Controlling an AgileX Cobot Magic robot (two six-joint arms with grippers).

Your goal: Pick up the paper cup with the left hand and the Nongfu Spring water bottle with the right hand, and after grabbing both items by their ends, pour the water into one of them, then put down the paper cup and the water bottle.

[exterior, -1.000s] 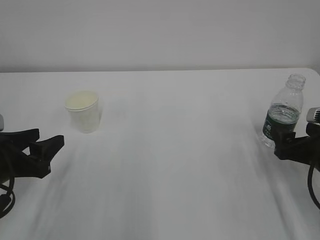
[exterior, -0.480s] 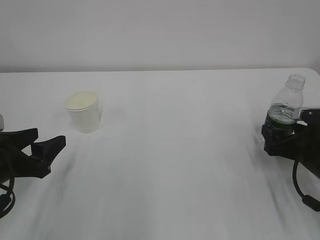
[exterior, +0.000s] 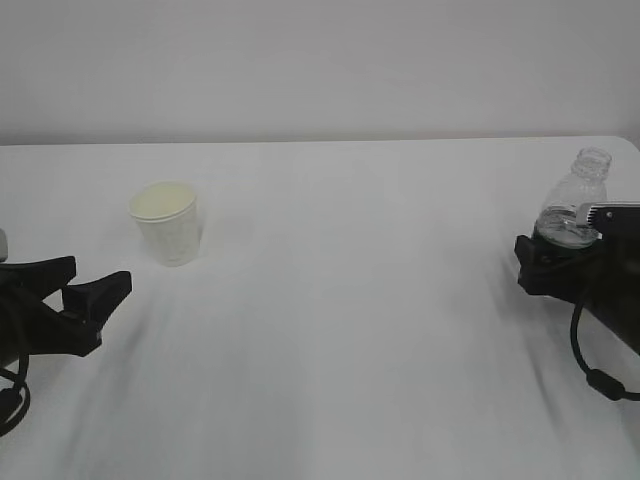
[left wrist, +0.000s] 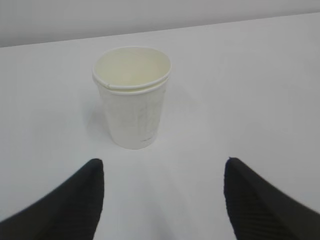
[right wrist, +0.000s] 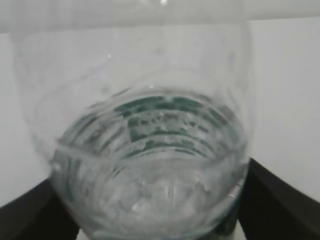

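The water is low inside the bottle, so the robot's right gripper should next grab the bottle by its lower body to keep it from tipping over and spilling.
The white paper cup stands upright at the left of the table, cream inside, empty as far as I can see. My left gripper is raised above the table, short of the cup and apart from it, open. In the left wrist view the cup stands ahead of the left gripper, slightly left of its middle. The clear Nongfu Spring water bottle stands uncapped at the right edge. My right gripper is open, with its fingers either side of the bottle's lower body. The bottle fills the right wrist view, with water in it.
The white table runs back to a plain pale wall. Its right edge lies just beyond the bottle. A black cable loops under the right arm.
My right gripper has moved forward round the bottle and now hides its green label. The left gripper has opened slightly and barely moved. Cup and bottle have stayed put.
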